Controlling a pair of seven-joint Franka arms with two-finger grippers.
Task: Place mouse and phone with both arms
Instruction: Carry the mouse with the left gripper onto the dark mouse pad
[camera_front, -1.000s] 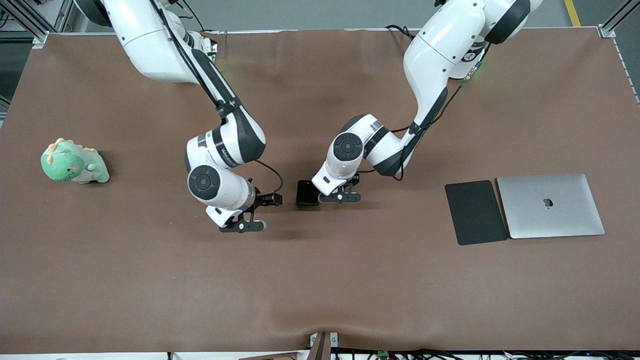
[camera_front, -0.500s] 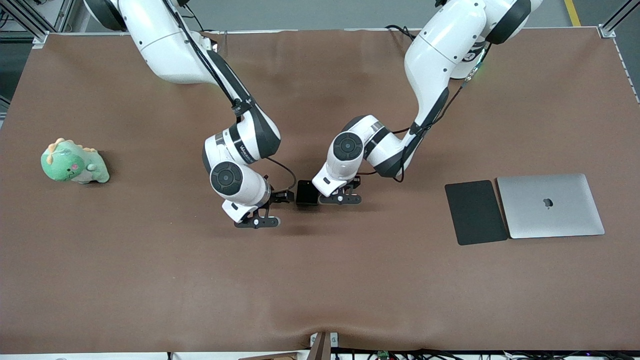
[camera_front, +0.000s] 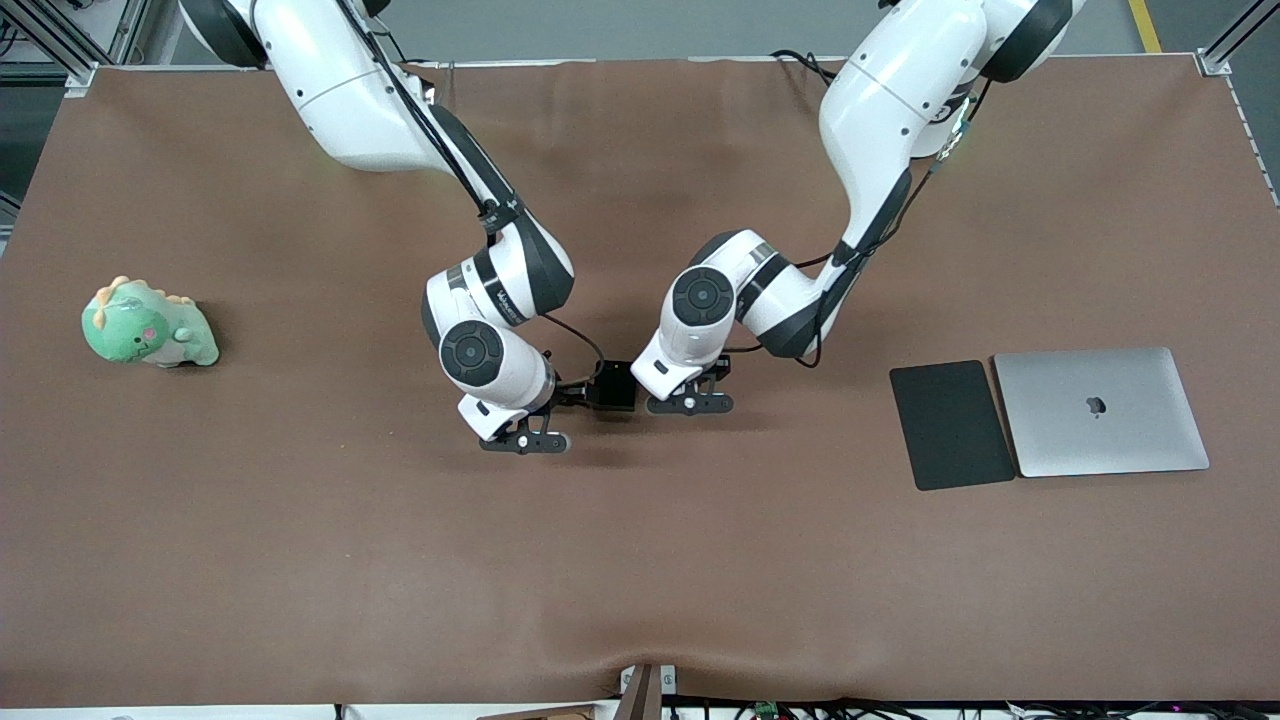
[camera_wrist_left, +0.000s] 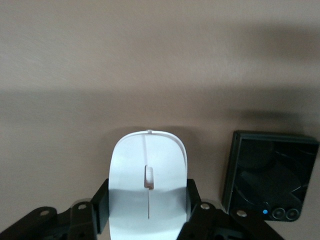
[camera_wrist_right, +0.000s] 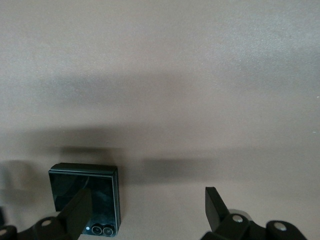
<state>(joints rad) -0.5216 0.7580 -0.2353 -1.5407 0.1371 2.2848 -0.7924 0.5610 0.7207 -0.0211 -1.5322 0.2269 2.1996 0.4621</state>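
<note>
I need to grip the black square phone (camera_front: 615, 386) by its side edges with my right gripper next, to place the phone with both arms at work.
The white mouse (camera_wrist_left: 148, 160) sits between the fingers of my left gripper (camera_wrist_left: 148, 200), which is shut on it low over the brown table; in the front view the left gripper (camera_front: 690, 402) hides the mouse. The black square phone (camera_front: 612, 386) lies flat on the table between the two grippers, and it also shows in the left wrist view (camera_wrist_left: 270, 180). My right gripper (camera_front: 522, 441) is open and empty beside the phone, toward the right arm's end. In the right wrist view one finger (camera_wrist_right: 80, 209) overlaps the phone (camera_wrist_right: 95, 185), with the gripper (camera_wrist_right: 147, 202) over bare table.
A matte black pad (camera_front: 950, 425) and a closed silver laptop (camera_front: 1100, 412) lie side by side toward the left arm's end. A green dinosaur plush (camera_front: 150, 325) sits near the right arm's end of the table.
My right arm has moved toward the phone, with its gripper now close beside it. My left gripper has shifted slightly away from the phone, uncovering more of it.
</note>
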